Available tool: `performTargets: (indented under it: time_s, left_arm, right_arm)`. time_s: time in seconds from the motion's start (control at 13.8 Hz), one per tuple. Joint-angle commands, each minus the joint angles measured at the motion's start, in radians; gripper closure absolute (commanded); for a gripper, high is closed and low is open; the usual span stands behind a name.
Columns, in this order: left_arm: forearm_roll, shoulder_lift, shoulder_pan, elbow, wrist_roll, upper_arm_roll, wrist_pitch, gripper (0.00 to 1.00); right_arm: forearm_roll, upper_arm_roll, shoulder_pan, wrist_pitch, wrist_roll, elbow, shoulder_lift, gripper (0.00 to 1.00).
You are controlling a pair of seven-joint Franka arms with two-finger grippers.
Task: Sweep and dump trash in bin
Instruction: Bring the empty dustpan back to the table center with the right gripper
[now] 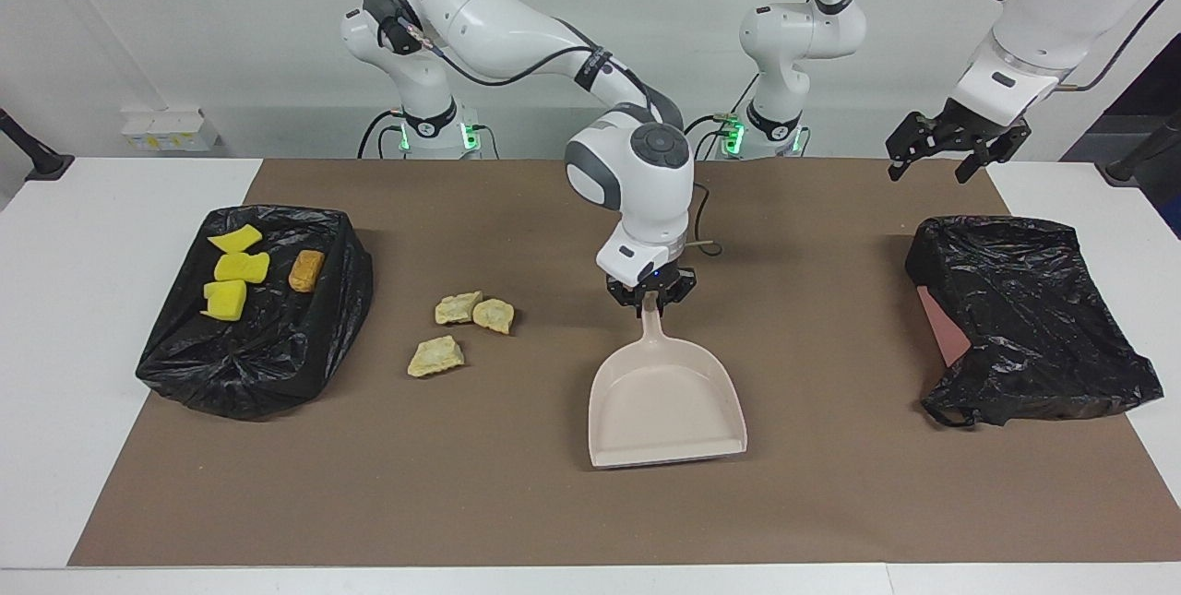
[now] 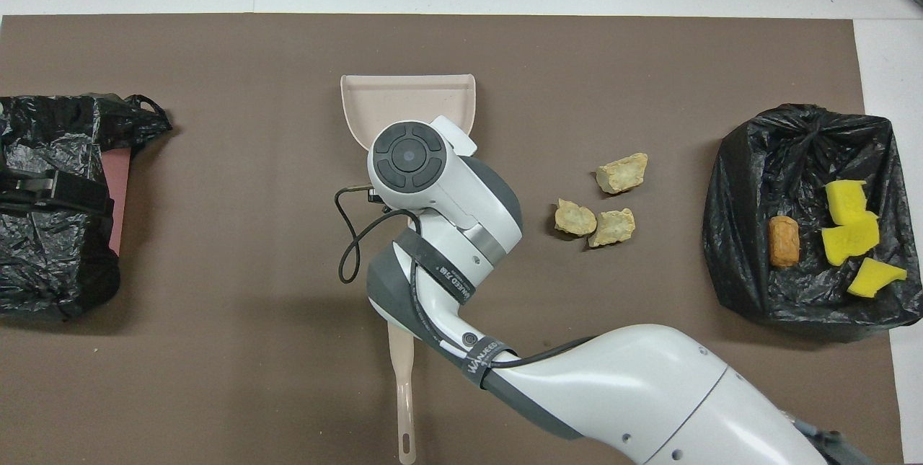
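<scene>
My right gripper opens now, since the beige dustpan (image 2: 407,102) is low with its base on the brown mat, so the dustpan would lie flat.
Three pale tan trash chunks (image 1: 459,307) (image 2: 620,173) lie together on the brown mat. Three yellow chunks (image 1: 242,266) (image 2: 851,238) and an orange-brown one (image 1: 306,269) (image 2: 783,240) rest on the black-bagged bin (image 1: 254,346) (image 2: 743,263) at the right arm's end. My right gripper (image 1: 651,295) is shut on the handle of the beige dustpan (image 1: 666,401) (image 2: 407,101), which lies low at mid-table, mouth turned away from the robots, beside the tan chunks. My left gripper (image 1: 955,148) hangs open in the air above the other bag's edge.
A second black-bagged bin (image 1: 1029,318) (image 2: 50,263), with a reddish side showing, sits at the left arm's end. The beige brush (image 2: 402,393) lies nearer the robots than the dustpan, partly under my right arm. The brown mat (image 1: 572,503) covers most of the table.
</scene>
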Motion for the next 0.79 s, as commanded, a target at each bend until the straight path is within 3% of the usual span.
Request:
performTargets:
  time_s: [0.0, 0.14, 0.43, 0.72]
  left_arm:
    - [0.017, -0.028, -0.01, -0.033, 0.009, 0.005, -0.006, 0.0]
    - [0.017, -0.028, -0.01, -0.033, 0.009, 0.004, -0.004, 0.0]
    - [0.017, -0.028, -0.009, -0.033, 0.009, 0.004, -0.003, 0.0]
    - [0.017, -0.03, 0.001, -0.035, 0.009, 0.005, -0.007, 0.0]
  right_arm:
    - [-0.03, 0.005, -0.006, 0.009, 0.009, -0.011, -0.006, 0.54]
    - [-0.046, 0.005, -0.003, -0.008, 0.004, -0.012, -0.01, 0.0]
    - [-0.033, 0.009, -0.009, -0.114, -0.034, -0.038, -0.095, 0.0]
    - [0.046, 0.023, -0.003, -0.113, -0.033, -0.242, -0.265, 0.0]
